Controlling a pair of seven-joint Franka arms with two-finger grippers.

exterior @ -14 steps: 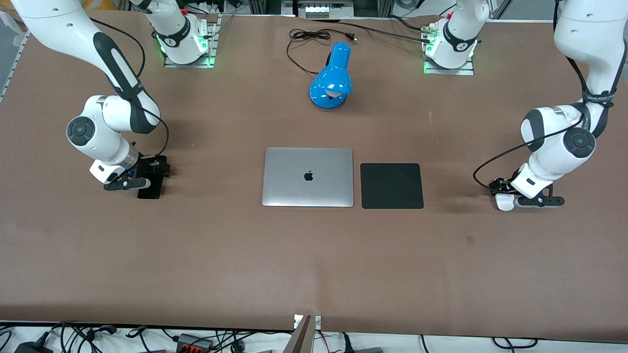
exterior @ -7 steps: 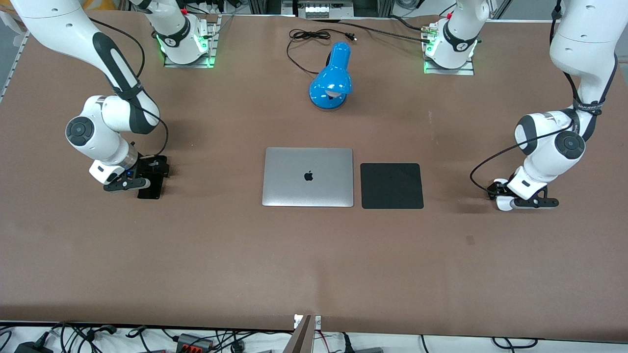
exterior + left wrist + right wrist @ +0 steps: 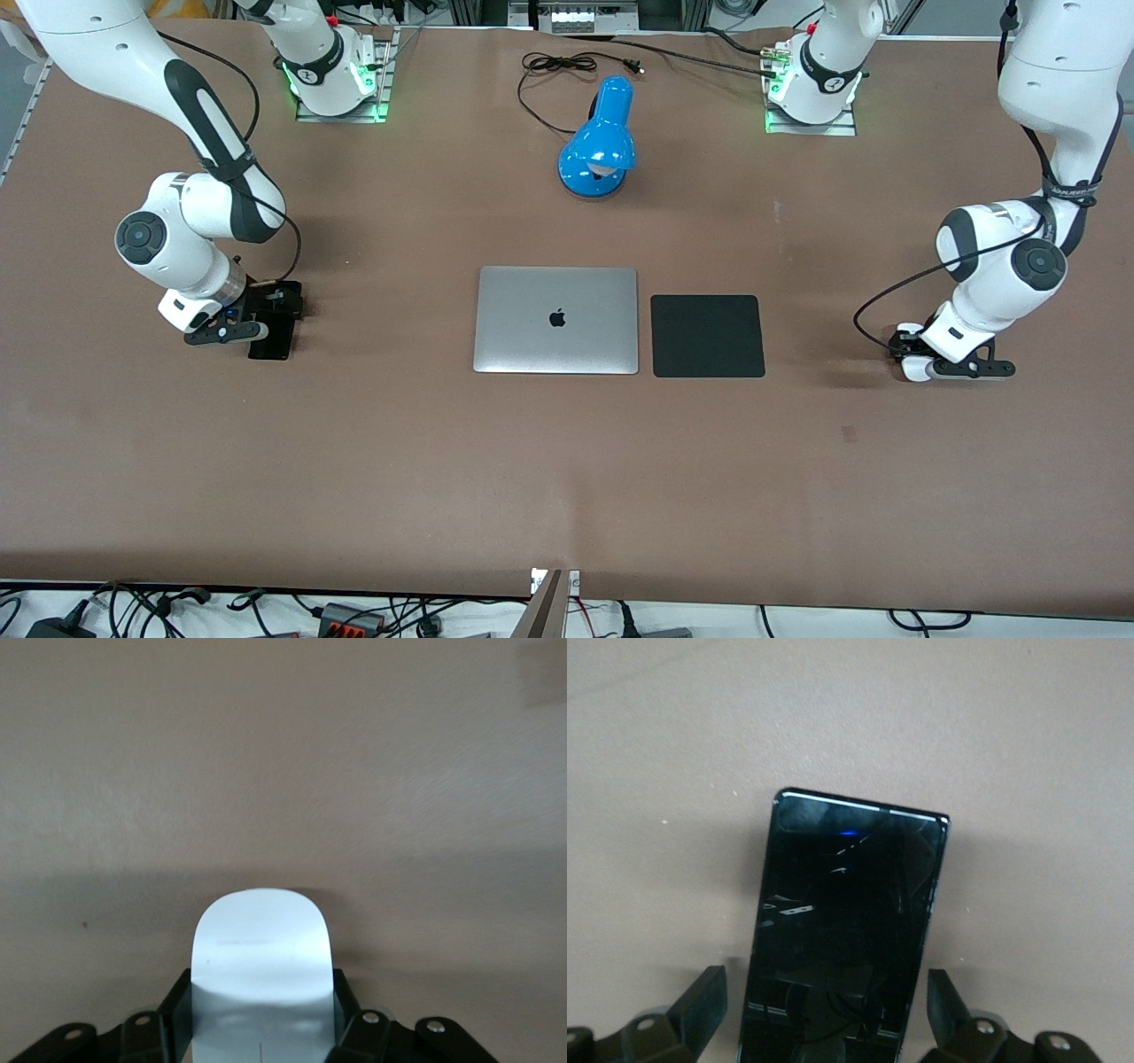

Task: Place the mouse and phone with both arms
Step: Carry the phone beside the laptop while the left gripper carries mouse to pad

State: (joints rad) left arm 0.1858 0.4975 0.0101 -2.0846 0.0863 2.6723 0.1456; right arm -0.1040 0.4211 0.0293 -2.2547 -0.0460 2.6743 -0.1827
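Observation:
The robot's right gripper is ready to close on the black phone, since its fingers are low on either side of the phone in the right wrist view.
The white mouse [image 3: 911,371] is at the left arm's end of the table, low at the surface. My left gripper [image 3: 913,360] is shut on its sides. In the left wrist view the mouse [image 3: 262,943] sits between the black fingers [image 3: 174,1014], which touch it on both sides. The black phone [image 3: 271,345] lies flat at the right arm's end. My right gripper [image 3: 266,321] is low over it and open. In the right wrist view the phone [image 3: 850,904] lies between the fingers [image 3: 700,1003] with a gap on each side.
A closed silver laptop [image 3: 555,319] lies mid-table, with a square black pad [image 3: 707,336] beside it toward the left arm's end. A blue desk lamp [image 3: 599,142] and its black cable [image 3: 558,66] are farther from the front camera.
The left arm's upper links shifted a little, and its gripper stayed low around the mouse. The right arm edged slightly toward its end of the table over the phone.

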